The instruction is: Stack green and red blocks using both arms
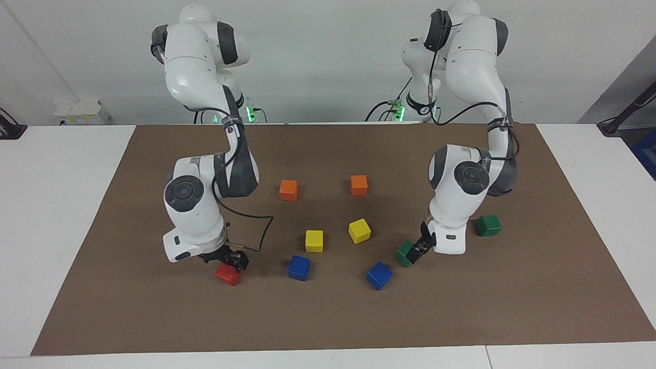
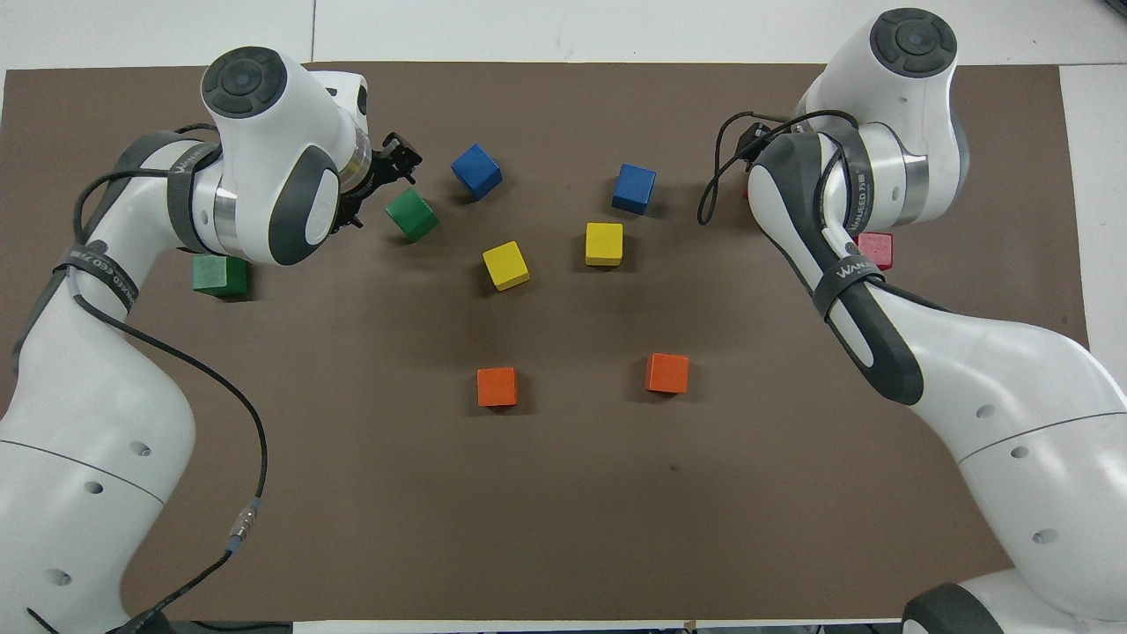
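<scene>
I am not ready to close my left gripper on the green cube yet. I need to lower its fingers about 4 cm first, because they would miss the cube if I closed now.
A red cube lies toward the right arm's end, and my right gripper is a little above it. The second red cube lies nearer to the robots, half hidden by the right arm in the overhead view. My left gripper is a little above a green cube, which also shows in the overhead view beside that gripper. The second green cube lies nearer to the robots, toward the left arm's end.
Two blue cubes, two yellow cubes and two orange cubes lie between the grippers on the brown mat. White table surrounds the mat.
</scene>
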You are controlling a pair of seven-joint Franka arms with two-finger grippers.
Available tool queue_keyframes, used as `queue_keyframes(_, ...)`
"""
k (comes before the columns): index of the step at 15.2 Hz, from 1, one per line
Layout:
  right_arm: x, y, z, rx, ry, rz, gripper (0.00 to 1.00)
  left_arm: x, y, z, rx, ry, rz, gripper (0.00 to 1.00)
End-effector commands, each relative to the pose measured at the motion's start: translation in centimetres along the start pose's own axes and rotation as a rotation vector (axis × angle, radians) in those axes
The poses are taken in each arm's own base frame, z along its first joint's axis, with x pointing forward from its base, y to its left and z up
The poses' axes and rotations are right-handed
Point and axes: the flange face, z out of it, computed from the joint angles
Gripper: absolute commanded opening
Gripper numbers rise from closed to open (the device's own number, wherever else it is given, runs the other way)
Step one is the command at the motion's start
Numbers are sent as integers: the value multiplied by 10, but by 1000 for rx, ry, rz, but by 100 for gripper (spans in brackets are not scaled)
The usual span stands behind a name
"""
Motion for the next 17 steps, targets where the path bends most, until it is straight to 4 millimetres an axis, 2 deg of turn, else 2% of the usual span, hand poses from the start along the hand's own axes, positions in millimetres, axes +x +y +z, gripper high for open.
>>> queue_keyframes(1,13,-6,8,-2,17,24,100,-10,21,12,8,17,-17,100)
queue_keyframes(5,17,-6,16,9,35,42,100,-16,22,19,16,31,-2,100)
queue_keyframes(8,17,-5,28,10,33,46,100,-31,17,37,31,32,-15,100)
queue_keyframes(11,17,-8,30,31,58,75,100,-30,17,37,20,40,-21,100)
queue_keyframes(12,15,-9,30,30,56,75,100,-31,16,40,20,41,-22,95)
queue_keyframes(13,13,-10,32,27,52,73,100,-30,15,40,19,42,-22,88)
queue_keyframes(14,10,-9,36,22,43,72,100,-25,13,39,19,42,-30,70)
queue_keyframes(15,7,-9,43,16,35,70,100,-22,10,38,20,42,-36,51)
queue_keyframes(16,4,-7,49,11,29,68,100,-22,10,38,28,37,-36,19)
queue_keyframes(17,0,-5,55,5,20,66,100,-22,7,37,55,28,-34,0)
